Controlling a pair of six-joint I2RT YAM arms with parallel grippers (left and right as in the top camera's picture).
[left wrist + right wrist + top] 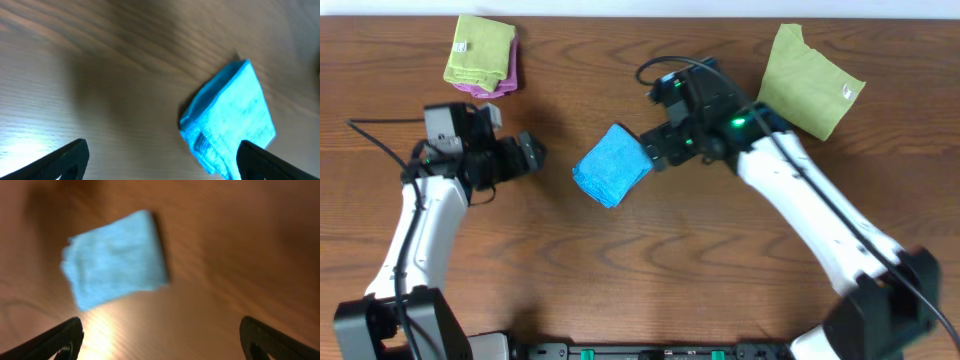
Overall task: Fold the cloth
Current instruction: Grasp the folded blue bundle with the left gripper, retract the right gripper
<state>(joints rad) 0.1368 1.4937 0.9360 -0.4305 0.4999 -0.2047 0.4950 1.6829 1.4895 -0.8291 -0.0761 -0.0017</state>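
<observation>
The left gripper grabs the folded sky-blue cloth by the edge facing it next. That leaves the rest of the cloth free to lay onto the stacked cloths.
The sky-blue cloth (pixel 611 165) lies folded into a small thick square on the wooden table, between my two arms. It also shows in the left wrist view (pixel 232 120) and in the right wrist view (pixel 115 264). My left gripper (pixel 530 153) is open and empty, to the left of the cloth and apart from it; in the left wrist view (pixel 162 162) its right finger is near the cloth's edge. My right gripper (pixel 653 148) is open and empty, just right of the cloth; in the right wrist view (pixel 160 340) it holds nothing.
A lime-green cloth (pixel 478 48) lies on a purple cloth (pixel 503 80) at the back left. Another lime-green cloth (pixel 807 78) lies at the back right. Black cables run near both arms.
</observation>
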